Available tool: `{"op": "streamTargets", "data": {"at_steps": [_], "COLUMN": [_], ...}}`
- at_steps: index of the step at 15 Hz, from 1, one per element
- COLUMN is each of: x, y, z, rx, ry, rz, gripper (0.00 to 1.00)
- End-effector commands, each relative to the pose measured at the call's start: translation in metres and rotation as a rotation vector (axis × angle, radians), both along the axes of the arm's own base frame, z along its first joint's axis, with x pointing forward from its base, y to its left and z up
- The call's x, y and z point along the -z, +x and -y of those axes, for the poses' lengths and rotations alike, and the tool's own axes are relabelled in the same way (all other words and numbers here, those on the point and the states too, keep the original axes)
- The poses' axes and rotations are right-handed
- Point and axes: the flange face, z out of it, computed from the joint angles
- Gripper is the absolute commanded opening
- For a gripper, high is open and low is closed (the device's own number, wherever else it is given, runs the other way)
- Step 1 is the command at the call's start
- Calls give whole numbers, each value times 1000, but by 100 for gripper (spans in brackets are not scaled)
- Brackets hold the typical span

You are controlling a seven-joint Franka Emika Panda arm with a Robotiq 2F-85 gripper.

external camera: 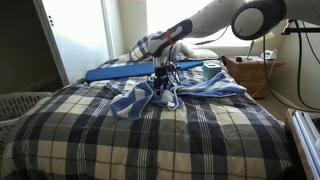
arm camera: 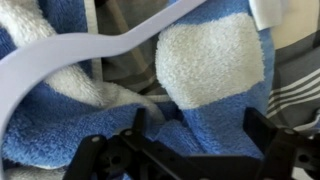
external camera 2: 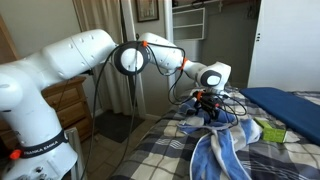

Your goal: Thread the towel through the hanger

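Note:
The robot's gripper needs to grab the towel's blue fold beside the hanger's arm next. It will then draw the towel through and keep the hanger out of the robot's fingertips.
A blue-and-white striped towel lies bunched on the plaid bed; it also shows in an exterior view and fills the wrist view. A pale plastic hanger lies across the towel in the wrist view, its arm running from lower left to upper right. I can also make out the hanger in an exterior view, lying on the towel by the gripper. My gripper is down on the towel's middle, also in an exterior view. Its fingers are spread wide with a blue fold of towel between them, below the hanger.
The plaid bedspread covers the bed. A long flat blue object lies behind the gripper. A white laundry basket stands beside the bed, with a wooden nightstand at the far corner. A green item lies on the bed.

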Motion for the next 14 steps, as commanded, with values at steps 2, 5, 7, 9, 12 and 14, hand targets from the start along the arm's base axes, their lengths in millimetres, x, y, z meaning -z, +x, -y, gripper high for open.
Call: {"op": "streamTargets", "data": {"at_steps": [2, 5, 7, 9, 12, 14], "x": [6, -8, -20, -32, -57, -78], "y": [-2, -3, -6, -12, -16, -12], "z": [1, -6, -11, -17, -21, -19], "rx": [-61, -86, -80, -65, -30, 2], "ry": [49, 105, 139, 166, 184, 165], "rz": [41, 32, 0, -55, -94, -46], "gripper": [68, 46, 32, 18, 1, 0]}}
